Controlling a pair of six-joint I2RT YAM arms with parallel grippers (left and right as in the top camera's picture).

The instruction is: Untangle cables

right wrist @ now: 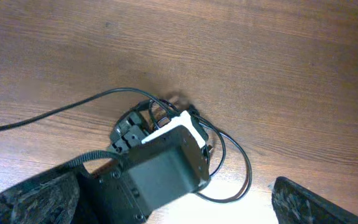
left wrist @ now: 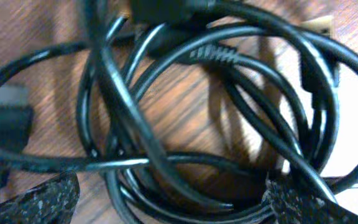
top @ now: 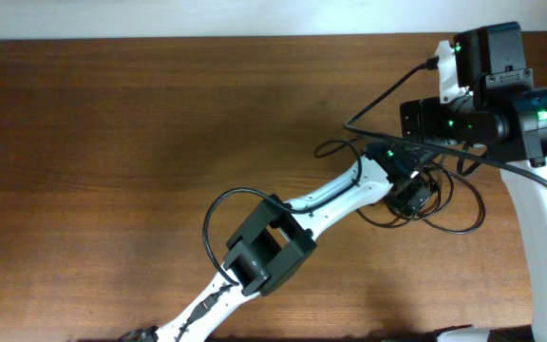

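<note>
My left gripper closes, as its finger ends are down among the loops, level with the strands between them. Closing now would catch several strands.
The cables lie as a tangle of thin black loops at the right of the wooden table. In the left wrist view the cables fill the frame, with a ribbed plug among them. My left gripper is open, and several strands pass between its two fingers. From overhead it sits on the tangle. My right gripper is open and empty, hovering above the left wrist. A cable loop sticks out beside that wrist.
The left arm crosses the table from the bottom left. The right arm stands at the right edge. A thicker black cable of the arm hangs over the table near the tangle. Bare wooden tabletop lies to the left.
</note>
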